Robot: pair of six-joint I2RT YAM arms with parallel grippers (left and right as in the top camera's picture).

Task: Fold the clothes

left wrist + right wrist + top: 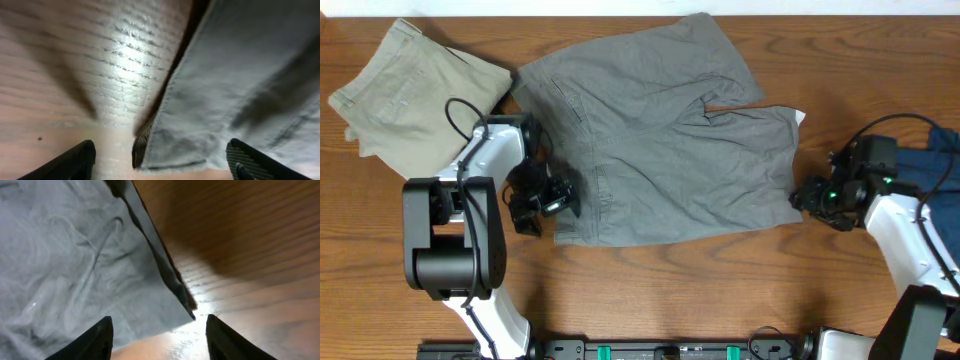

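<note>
The robot should next use its right gripper to grab the grey shorts' near leg hem corner, opposite the waistband corner, and so stretch that edge of the shorts for folding.
The grey shorts lie spread flat across the middle of the table, waistband to the left, legs to the right. My left gripper is open at the waistband's near-left corner; in the left wrist view that corner lies between the open jaws. My right gripper is open at the near-right leg hem corner; in the right wrist view the hem corner sits between the fingers. Neither gripper holds the cloth.
Folded khaki-beige shorts lie at the far left. A dark navy garment lies at the right edge beside the right arm. The wooden table shows bare in front of the shorts.
</note>
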